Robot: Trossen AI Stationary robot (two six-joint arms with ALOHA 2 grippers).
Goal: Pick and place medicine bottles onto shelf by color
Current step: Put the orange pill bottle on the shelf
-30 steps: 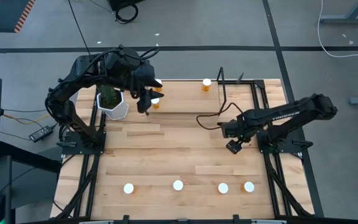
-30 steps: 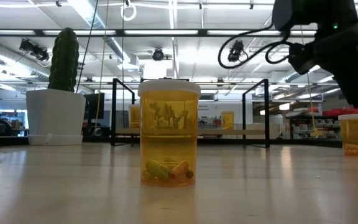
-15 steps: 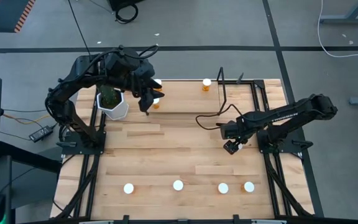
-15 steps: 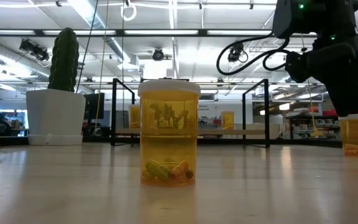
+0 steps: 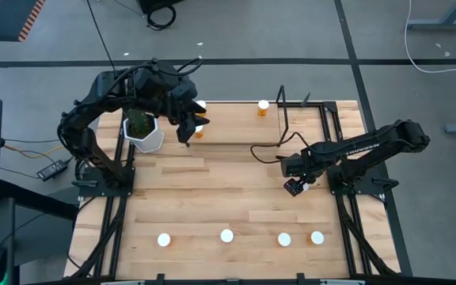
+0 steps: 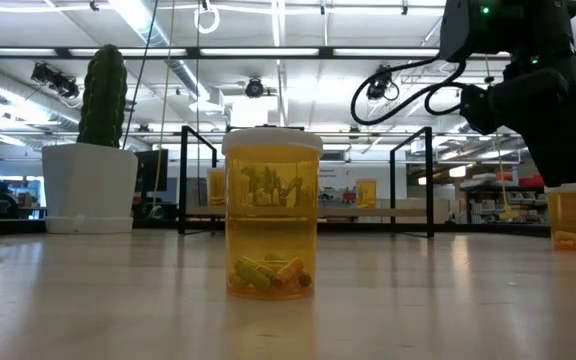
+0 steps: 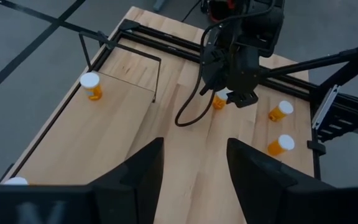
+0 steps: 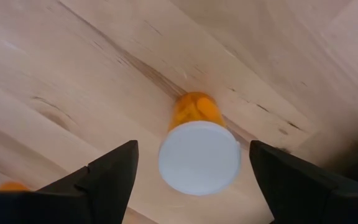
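I should next set the amber bottle among the shelf's bottles, so I need to grab it with my right gripper by its white cap (image 5: 305,187) (image 8: 199,157).
My right gripper (image 5: 294,187) is open and hangs over mid-table, right of centre. It points down at one upright amber bottle (image 8: 194,112). Its fingers stand on either side of the white cap (image 8: 199,157) with a gap on each side, touching nothing. In the low view it (image 6: 560,170) is just above that bottle (image 6: 575,215). My left gripper (image 5: 187,131) is open and empty at the far left, beside two bottles (image 5: 199,131). Three bottles (image 5: 263,107) stand on the shelf (image 5: 307,119). Several bottles (image 5: 226,235) stand upright along the near edge.
A white pot with a cactus (image 5: 143,131) stands at the far left, under my left arm. The shelf's black wire uprights (image 5: 282,99) rise at the far edge. Bare wood (image 5: 212,190) lies between the near row of bottles and the shelf.
My right gripper has come down and shifted a little toward the table's left, so it now hangs over the bottle. It stays open. No bottle has moved.
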